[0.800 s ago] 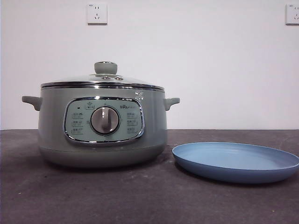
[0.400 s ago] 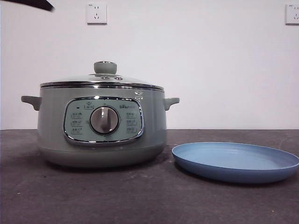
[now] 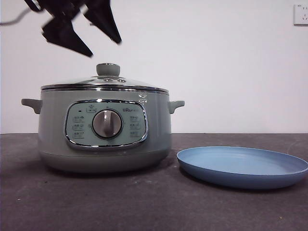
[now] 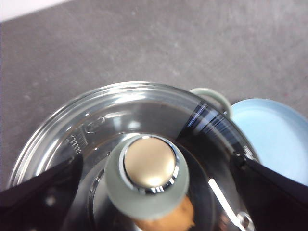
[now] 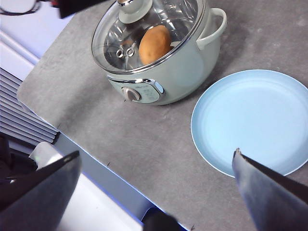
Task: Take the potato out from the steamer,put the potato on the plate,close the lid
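Note:
My left gripper is about to grab the glass lid by its narrow green knob [image 3: 108, 70]. The lid covers the whole steamer [image 3: 106, 130] and is wider than my open fingers.
The sage-green steamer [image 3: 106, 130] stands at the table's left with the glass lid [image 3: 105, 85] closed on it. My left gripper [image 3: 103, 47] is open and hangs just above the lid's green knob [image 3: 108, 70], without touching it. In the left wrist view the knob [image 4: 147, 168] lies between the spread jaws. The potato [image 5: 155, 44] lies inside the steamer and shows through the glass. A bit of it also shows in the left wrist view [image 4: 166, 219]. The light blue plate [image 3: 243, 166] sits empty to the steamer's right. My right gripper [image 5: 156, 153] is open and high above the table's front.
The steamer's side handle [image 3: 176, 105] sticks out toward the plate. Its control panel and dial [image 3: 107, 123] face the front. The table's front edge [image 5: 96, 168] shows in the right wrist view. A wall socket [image 3: 301, 14] is on the back wall.
My left gripper has come down from the top left corner to just above the lid's knob. The steamer, lid and plate have not moved.

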{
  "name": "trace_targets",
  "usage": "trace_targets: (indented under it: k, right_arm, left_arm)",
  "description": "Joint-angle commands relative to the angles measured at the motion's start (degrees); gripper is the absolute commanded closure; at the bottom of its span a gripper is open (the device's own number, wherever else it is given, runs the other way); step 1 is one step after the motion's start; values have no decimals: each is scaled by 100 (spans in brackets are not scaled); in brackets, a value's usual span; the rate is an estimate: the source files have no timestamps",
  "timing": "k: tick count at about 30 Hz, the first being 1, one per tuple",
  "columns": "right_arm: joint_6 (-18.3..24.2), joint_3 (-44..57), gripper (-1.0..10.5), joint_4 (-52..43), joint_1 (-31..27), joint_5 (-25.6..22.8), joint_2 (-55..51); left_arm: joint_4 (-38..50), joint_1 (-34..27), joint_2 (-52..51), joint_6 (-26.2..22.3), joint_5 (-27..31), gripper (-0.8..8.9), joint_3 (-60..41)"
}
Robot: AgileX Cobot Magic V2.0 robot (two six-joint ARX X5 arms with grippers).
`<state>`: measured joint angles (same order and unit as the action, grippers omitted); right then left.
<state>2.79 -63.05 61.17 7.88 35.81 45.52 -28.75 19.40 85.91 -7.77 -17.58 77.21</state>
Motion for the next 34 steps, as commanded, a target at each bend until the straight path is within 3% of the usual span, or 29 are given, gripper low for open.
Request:
trace_targets:
  k: [1, 10, 12, 14, 19, 34]
  right_arm:
    - [-37, 2, 286, -22, 13, 7, -13]
    - [-35, 2, 286, -22, 13, -15, -13]
    - [-35, 2, 286, -24, 13, -15, -13]
    - [-35, 2, 286, -24, 13, -15, -13]
    - [-35, 2, 285, -22, 13, -17, -13]
    - [-125, 2, 286, -234, 17, -11, 321]
  left_arm:
    - [118, 63, 297, -149, 79, 208, 55]
    - [208, 223, 656, -149, 122, 250, 55]
    - [116, 282, 656, -144, 155, 458, 55]
    - [39, 284, 654, -136, 151, 605, 55]
    - [44, 315, 651, -125, 138, 810, 55]
    - [219, 289, 22, -35, 111, 826, 98]
